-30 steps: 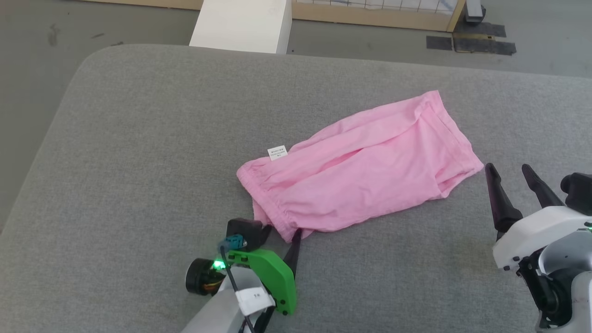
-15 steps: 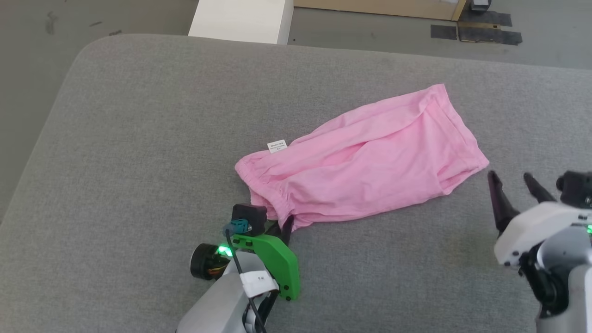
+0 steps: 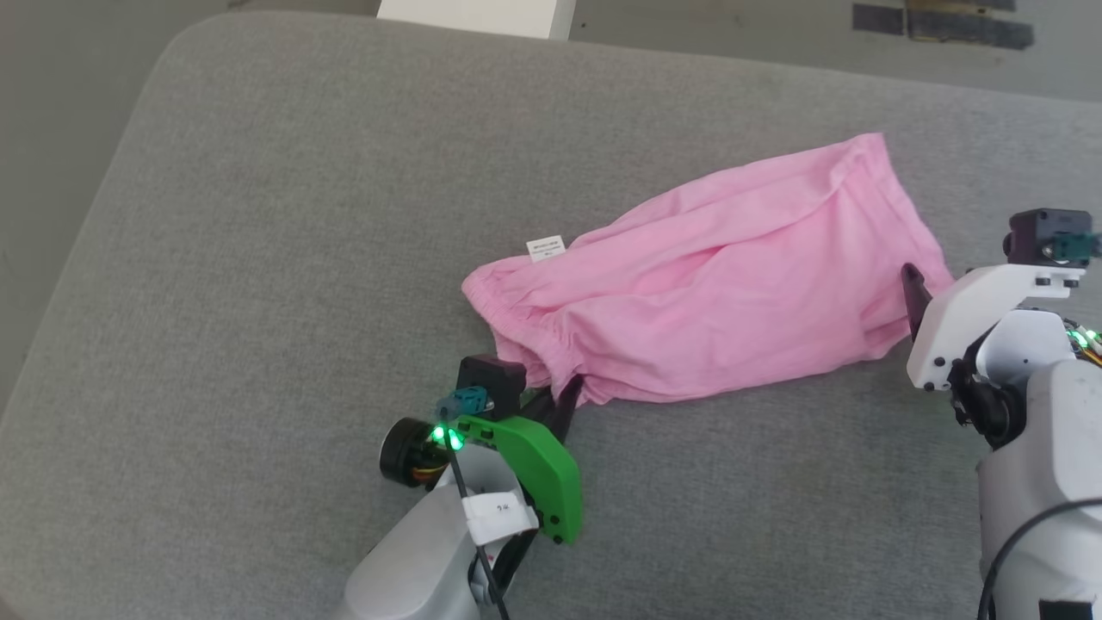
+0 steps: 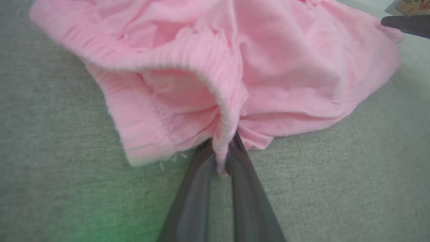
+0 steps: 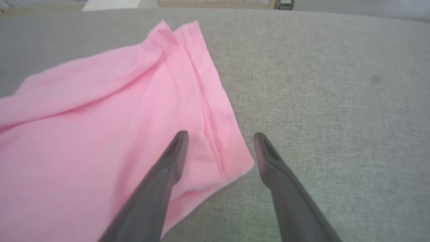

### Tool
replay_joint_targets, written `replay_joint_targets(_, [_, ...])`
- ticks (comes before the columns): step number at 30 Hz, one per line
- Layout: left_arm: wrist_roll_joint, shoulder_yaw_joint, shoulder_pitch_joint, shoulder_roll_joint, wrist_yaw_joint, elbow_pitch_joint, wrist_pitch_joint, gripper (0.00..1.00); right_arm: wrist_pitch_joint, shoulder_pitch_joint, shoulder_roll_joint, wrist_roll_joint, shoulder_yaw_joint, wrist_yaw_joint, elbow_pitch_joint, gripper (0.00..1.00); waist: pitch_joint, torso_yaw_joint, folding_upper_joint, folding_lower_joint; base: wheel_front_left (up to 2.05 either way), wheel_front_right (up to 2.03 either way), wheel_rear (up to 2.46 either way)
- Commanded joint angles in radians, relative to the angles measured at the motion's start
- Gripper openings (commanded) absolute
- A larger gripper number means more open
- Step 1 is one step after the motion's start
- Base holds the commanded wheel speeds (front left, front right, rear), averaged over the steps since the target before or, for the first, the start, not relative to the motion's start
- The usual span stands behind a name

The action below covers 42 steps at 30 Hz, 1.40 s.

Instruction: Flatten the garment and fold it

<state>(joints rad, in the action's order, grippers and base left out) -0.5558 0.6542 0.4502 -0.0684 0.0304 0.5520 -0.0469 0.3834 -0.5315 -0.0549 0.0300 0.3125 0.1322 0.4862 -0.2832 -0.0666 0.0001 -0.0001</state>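
Note:
My right gripper takes hold of the garment (image 3: 702,279) by its hem corner (image 3: 935,284) next, to straighten the garment before folding.
The garment (image 3: 715,275) is a light-pink knit cloth lying crumpled across the grey surface, with its gathered waistband at the left and a small white label (image 3: 545,248) at its far edge. My left gripper (image 3: 564,392) is shut on the near corner of the waistband. In the left wrist view the gripper (image 4: 224,158) pinches that elastic edge between both fingers. My right gripper (image 5: 220,137) is open over the garment's hem corner (image 5: 231,161), one finger above the cloth and one beyond its edge. One of its fingers (image 3: 915,297) stands at the garment's right end.
The grey cushioned surface (image 3: 258,258) ends in a rounded corner at the far left, with floor beyond. A white box (image 3: 473,7) stands past the far edge. Dark tape patches (image 3: 947,21) lie on the floor at the far right.
My left gripper has shut on the waistband corner and lifted it slightly. My right gripper has moved forward to the hem corner. The camera has tilted, shifting the whole picture.

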Motion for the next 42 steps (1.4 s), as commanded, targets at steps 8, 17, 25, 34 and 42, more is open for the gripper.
replay_joint_targets(8, [-0.003,0.011,0.016,0.0,0.001,0.004,-0.004,0.0,0.216,-0.062,-0.004,0.124,0.019,-0.002,0.146,0.51,-0.033,-0.028,-0.0001,0.0001,0.0,0.0,0.0])
replay_joint_targets(17, [0.003,0.028,0.004,-0.019,-0.005,-0.005,-0.011,0.0,0.215,0.005,-0.017,0.074,-0.034,-0.002,0.049,0.0,0.008,-0.007,-0.0001,0.0001,0.0,0.0,0.0])
replay_joint_targets(25, [0.01,0.052,-0.058,-0.1,-0.014,-0.087,0.027,0.0,0.203,0.24,-0.004,-0.043,-0.044,-0.002,-0.241,0.0,0.08,0.025,-0.0001,0.0001,0.0,0.0,0.0])
replay_joint_targets(34, [-0.015,0.076,-0.164,-0.223,-0.02,-0.255,0.157,0.0,0.231,0.528,0.004,-0.222,-0.052,-0.002,-0.491,0.0,0.119,0.062,-0.0001,0.0001,0.0,0.0,0.0])
replay_joint_targets(42, [-0.053,0.069,-0.23,-0.26,-0.005,-0.343,0.191,1.0,0.201,0.627,0.005,-0.286,-0.065,-0.002,-0.452,1.0,0.132,0.069,-0.0001,0.0001,0.0,0.0,0.0])
